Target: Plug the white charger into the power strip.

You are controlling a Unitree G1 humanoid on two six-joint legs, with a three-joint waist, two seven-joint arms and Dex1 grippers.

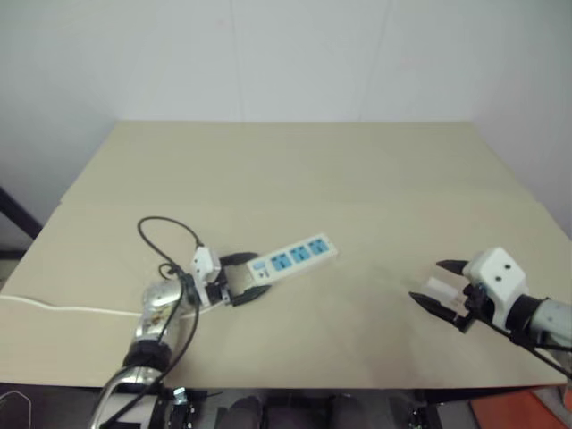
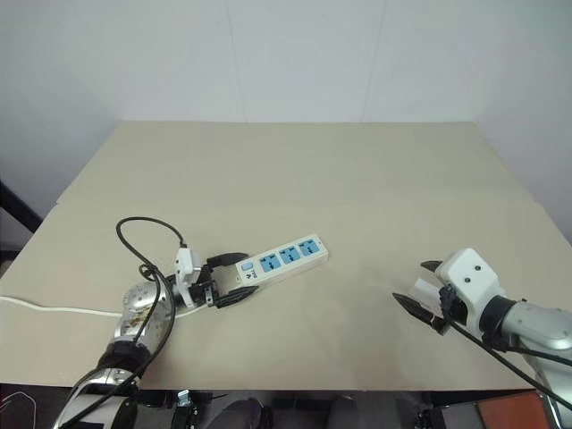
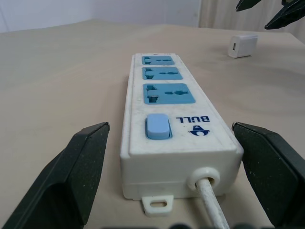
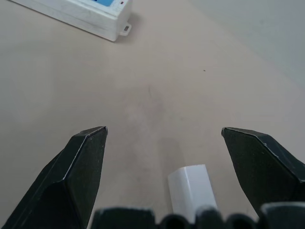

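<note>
My right gripper should move about 5 cm across, toward the charger, and lower about 2 cm before closing on it: bare table shows between the white charger (image 1: 440,288) and the raised fingers, so closing now would miss.
The power strip (image 1: 293,256), a long white bar with three blue sockets and a blue switch, lies slanted on the tan table left of centre. My left gripper (image 1: 257,275) is open and level, with one black finger on each side of the strip's switch end (image 3: 157,128); I cannot tell whether they touch it. The white charger (image 1: 440,288) lies flat on the table at the right. My right gripper (image 1: 425,281) hangs open above it, tilted down, and the charger (image 4: 193,191) sits lower than its raised fingers, apart from both.
The strip's thin white cable (image 1: 71,310) trails left across the table. The tan table (image 1: 357,179) stretches back to a white wall. A corner of the strip (image 4: 90,16) lies well ahead of the right gripper.
</note>
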